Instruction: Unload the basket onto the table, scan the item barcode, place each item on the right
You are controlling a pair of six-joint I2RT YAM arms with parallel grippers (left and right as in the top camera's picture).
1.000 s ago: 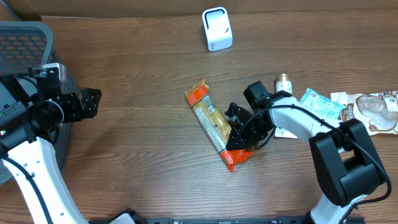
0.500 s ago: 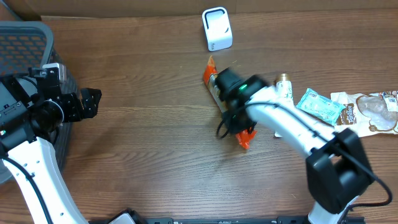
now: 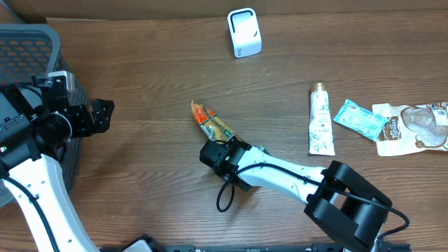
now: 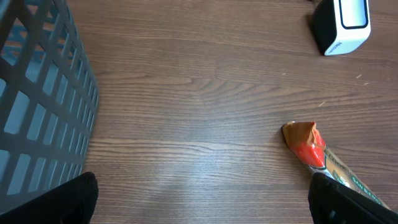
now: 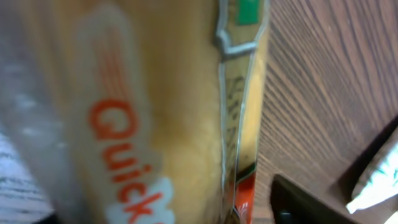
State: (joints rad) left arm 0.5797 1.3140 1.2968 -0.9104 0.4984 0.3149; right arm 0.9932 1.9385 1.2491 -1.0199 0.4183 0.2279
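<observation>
My right gripper should next grab the snack packet across its side edges toward its near end (image 5: 160,200). That leaves the packet's sides free for the barcode scan.
The item, an orange and yellow snack packet (image 3: 210,121), lies flat on the table left of centre, and its orange end (image 4: 306,142) shows in the left wrist view. My right gripper (image 3: 221,155) sits low over the packet's near end and hides it. In the right wrist view the blurred packet (image 5: 155,124) fills the left and middle of the frame. One finger (image 5: 305,202) stands off its edge with bare wood between, so the jaws are open around it. The white scanner (image 3: 244,32) stands at the back. My left gripper (image 3: 103,115) hovers open by the basket with nothing between its fingers (image 4: 68,199).
A grey mesh basket (image 3: 28,42) stands at the left edge, its wall (image 4: 37,93) close to my left gripper. At the right lie a white tube (image 3: 320,119), a teal packet (image 3: 359,117) and a clear snack bag (image 3: 413,126). A cardboard wall runs along the back.
My right arm carried the packet from centre right up toward the scanner, then swung it down to left of centre. Its jaws have come apart. The left arm has not moved.
</observation>
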